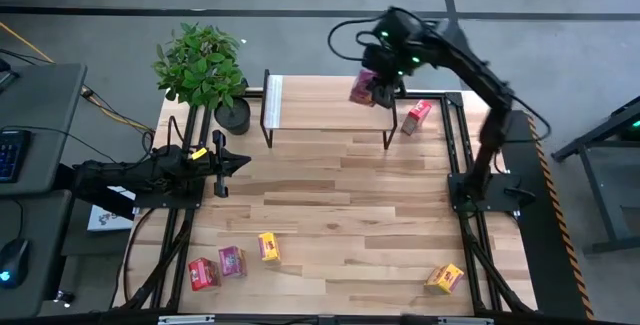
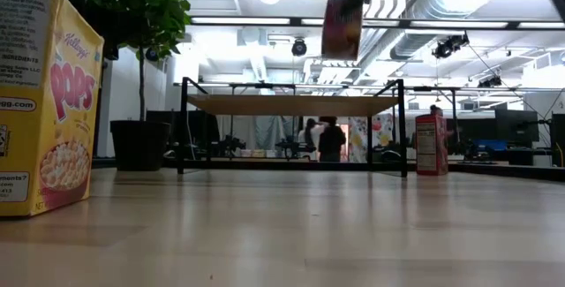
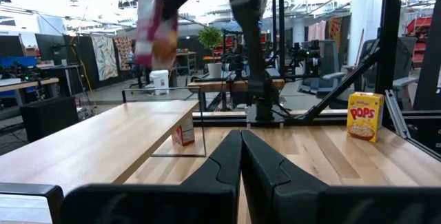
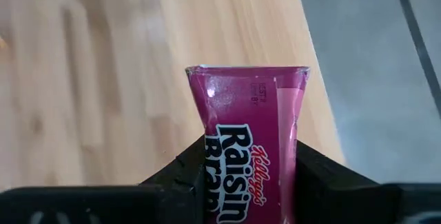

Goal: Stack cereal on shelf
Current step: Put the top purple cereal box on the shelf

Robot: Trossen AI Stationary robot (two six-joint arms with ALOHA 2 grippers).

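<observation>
I need to lower the pink box with my right gripper before it opens. In the high view, the box hangs tilted above the shelf's light wood top (image 1: pixel 325 103).
My right gripper (image 1: pixel 376 89) is shut on a pink Raisin Bran cereal box (image 4: pixel 249 127), held high over the right end of the shelf (image 1: pixel 330 100). In the low view the box (image 2: pixel 342 26) hangs well above the shelf's light wood top (image 2: pixel 291 104). A red box (image 1: pixel 416 117) stands on the table just right of the shelf. A red box (image 1: pixel 203 273), a pink box (image 1: pixel 232 261) and two yellow boxes (image 1: pixel 268 247) (image 1: pixel 445 279) lie near the table's near edge. My left gripper (image 1: pixel 236 162) is shut and empty at the table's left side. My right gripper pinches the pink box between its two fingers (image 4: pixel 186 172), one on each broad face of the box's upper part (image 4: pixel 210 148). The fingers come from above, pointing down. The box hangs below them, about upright and lifted clear of the shelf top.
A potted plant (image 1: pixel 205 70) stands at the table's far left corner beside the shelf. Black frame rails run along both table sides (image 1: pixel 462 165). The table's middle (image 1: pixel 340 195) is bare wood. People stand in the room behind the shelf (image 2: pixel 322 139).
</observation>
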